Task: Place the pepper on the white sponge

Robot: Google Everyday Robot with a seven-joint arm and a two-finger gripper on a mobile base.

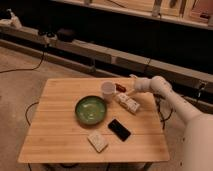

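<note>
I will next place the pepper on the white sponge (98,142), and for that my gripper will grab the pepper by its dark red body (120,88).
The pepper (120,87), a small dark red piece, lies on the wooden table (60,135) just right of the white cup (108,91). My gripper (129,92) reaches in from the right on the white arm. It hovers low just right of the pepper, above the long white block with dark marks (129,103). It is open, with nothing in it. The white sponge (98,142) lies flat near the table's front edge, left of the black phone (119,129), well away from the gripper.
A green bowl (91,110) sits mid-table, left of the block and in front of the cup. My white arm (170,102) crosses the table's right edge. Low dark shelving with cables runs behind the table.
</note>
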